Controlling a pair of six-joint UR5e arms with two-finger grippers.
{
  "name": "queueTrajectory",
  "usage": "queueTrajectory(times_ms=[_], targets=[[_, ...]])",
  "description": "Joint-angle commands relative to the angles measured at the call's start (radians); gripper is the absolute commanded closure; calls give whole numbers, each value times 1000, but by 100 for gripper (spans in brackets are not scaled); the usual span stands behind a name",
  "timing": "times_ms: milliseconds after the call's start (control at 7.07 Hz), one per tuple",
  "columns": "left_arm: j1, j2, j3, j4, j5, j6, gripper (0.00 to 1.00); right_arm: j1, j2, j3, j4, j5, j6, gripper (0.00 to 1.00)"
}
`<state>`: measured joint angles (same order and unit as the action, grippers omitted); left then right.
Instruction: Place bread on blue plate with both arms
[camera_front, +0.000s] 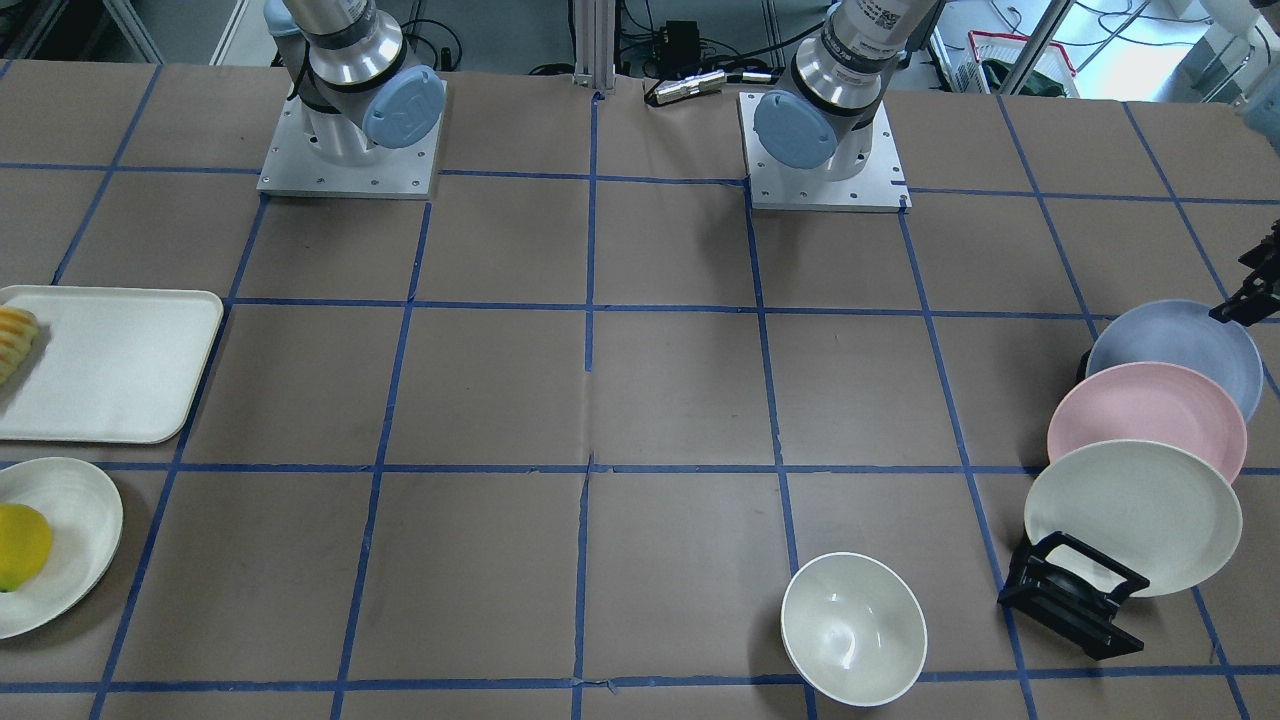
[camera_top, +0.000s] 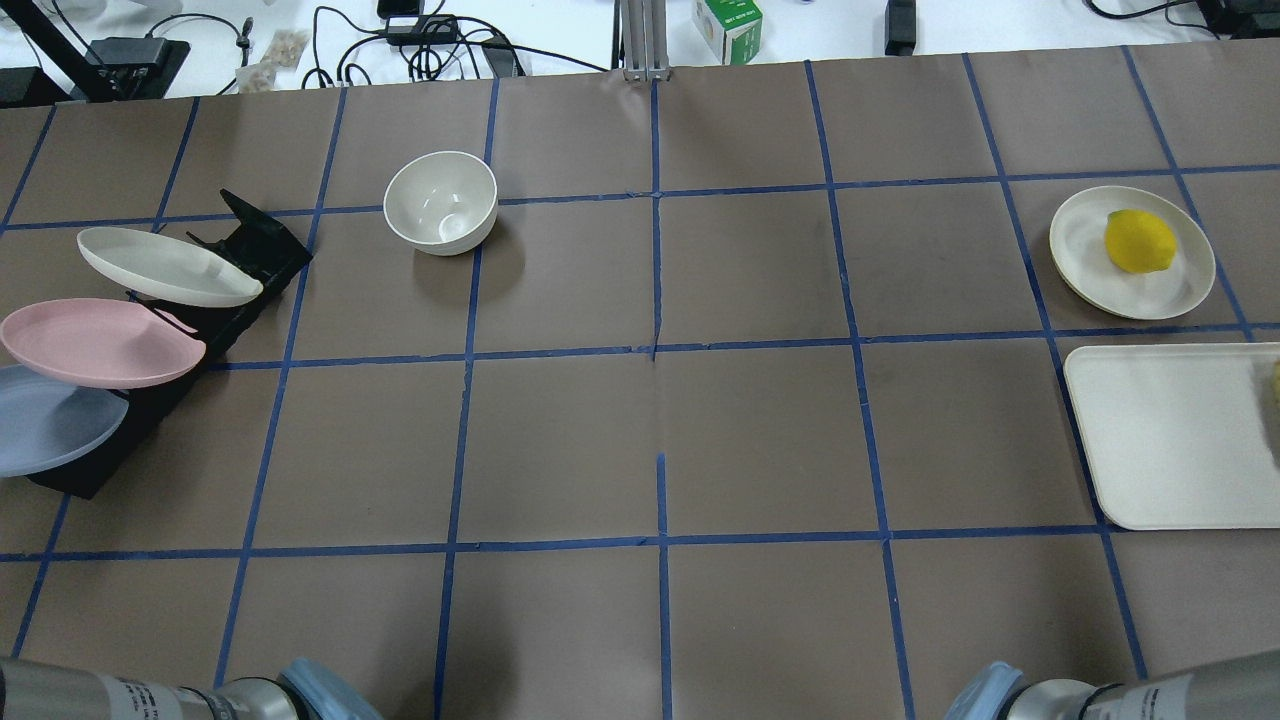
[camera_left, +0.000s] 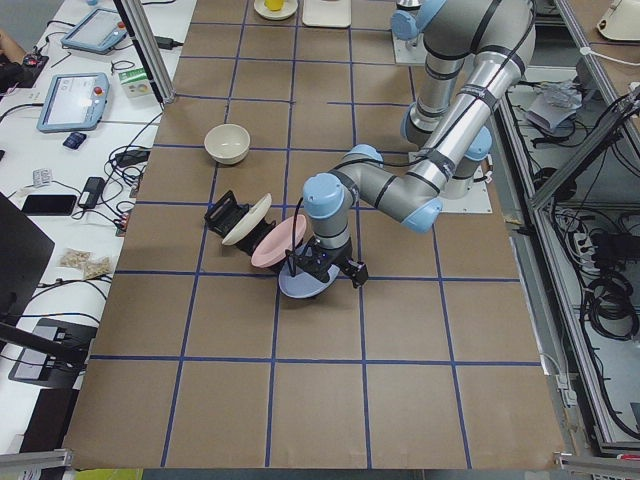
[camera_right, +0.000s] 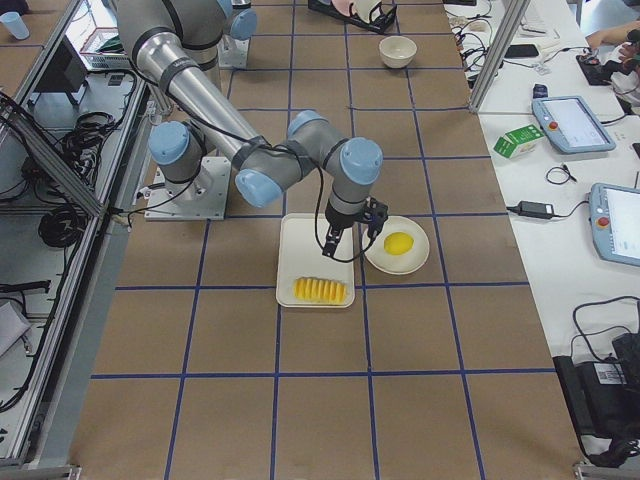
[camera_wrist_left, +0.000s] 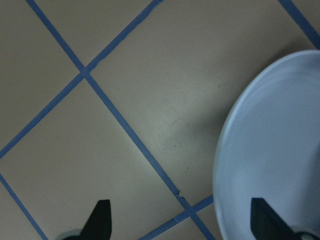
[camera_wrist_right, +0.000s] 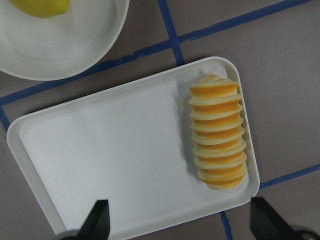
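My left gripper will next grab the blue plate by its thin raised rim (camera_front: 1214, 314), because the blue plate (camera_front: 1170, 350) is far wider than my open fingers.
The bread (camera_wrist_right: 220, 132), a ridged yellow-orange loaf, lies along one end of a white tray (camera_wrist_right: 100, 165); it also shows in the exterior right view (camera_right: 320, 291) and at the edge of the front view (camera_front: 18, 338). My right gripper (camera_wrist_right: 180, 222) hovers above the tray, open and empty, with the bread off to one side. The blue plate (camera_front: 1170, 350) leans in a black rack (camera_top: 150, 400) behind the pink plate. My left gripper (camera_wrist_left: 182, 222) is open and empty beside the blue plate's rim (camera_wrist_left: 270, 150), one fingertip (camera_wrist_left: 262, 220) over the plate's edge.
A pink plate (camera_front: 1150, 415) and a cream-white plate (camera_front: 1130, 515) lean in the same rack. A white bowl (camera_front: 853, 628) stands on the table. A yellow lemon (camera_top: 1138, 241) sits on a cream plate (camera_top: 1080, 250) next to the tray.
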<state>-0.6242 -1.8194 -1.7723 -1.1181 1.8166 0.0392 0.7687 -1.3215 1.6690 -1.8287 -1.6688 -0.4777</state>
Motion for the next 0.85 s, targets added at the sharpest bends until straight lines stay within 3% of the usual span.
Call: queueTrajectory(times_ms=[0, 425, 566, 708], targets=[[3, -21, 1, 4, -6, 1, 16, -42, 82, 2, -88, -6, -22, 0], [1, -44, 4, 12, -14, -4, 18, -66, 165, 67, -258, -5, -39, 0], [1, -41, 7, 12, -20, -2, 47, -80, 165, 92, -267, -5, -53, 0], [3, -40, 8, 3, -78, -1, 58, -80, 177, 107, -271, -5, -50, 0]])
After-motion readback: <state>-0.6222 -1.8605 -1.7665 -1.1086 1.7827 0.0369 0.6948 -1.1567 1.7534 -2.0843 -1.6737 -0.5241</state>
